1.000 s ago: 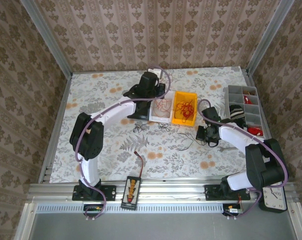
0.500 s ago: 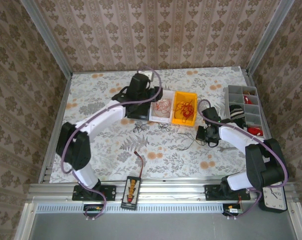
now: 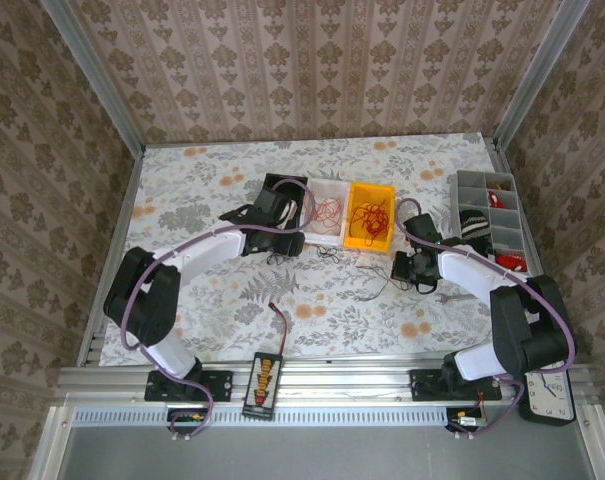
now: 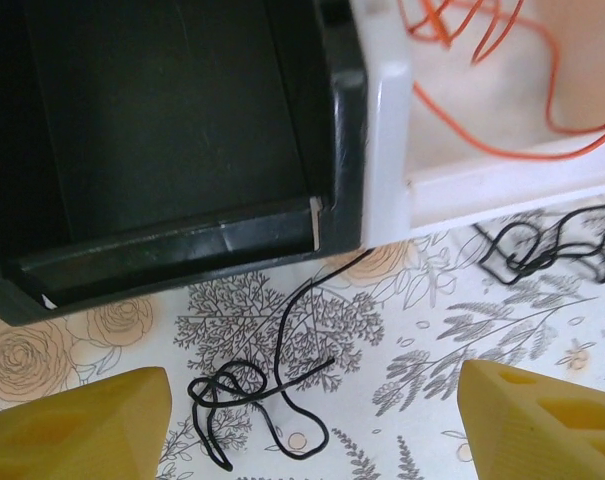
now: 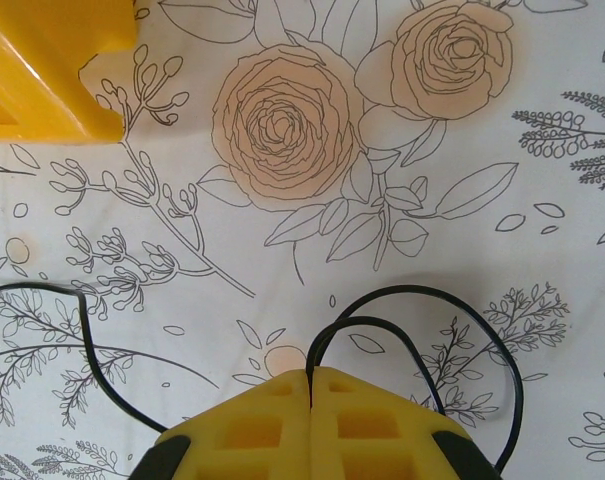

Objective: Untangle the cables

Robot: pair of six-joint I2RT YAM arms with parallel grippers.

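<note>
My left gripper grabs the small tangled dark cable point(image 4: 267, 395) across its bunched loops next, to lift it away as one bundle.
My left gripper point(image 4: 312, 430) is open and low over the table, just in front of the black bin point(image 4: 182, 130). A small tangled dark cable point(image 4: 267, 395) lies between its yellow fingers point(image 4: 77, 425), touching neither. A second dark cable point(image 4: 542, 245) lies in front of the white bin point(image 4: 392, 150), which holds a red cable point(image 4: 482, 60). From above, red cables sit in the white bin point(image 3: 327, 212) and the yellow bin point(image 3: 372, 215). My right gripper point(image 5: 310, 375) is shut on a loop of dark cable point(image 5: 422, 310) lying on the table point(image 3: 377, 285).
A grey compartment box point(image 3: 490, 215) stands at the right edge. A black board with yellow sockets point(image 3: 264, 377) and its red-black lead point(image 3: 279, 320) lie at the near edge. The yellow bin's corner point(image 5: 42, 70) is just beyond my right gripper.
My left arm has drawn back from above the bins and come down to the table in front of the black bin, and its gripper has opened. The right arm has not moved.
</note>
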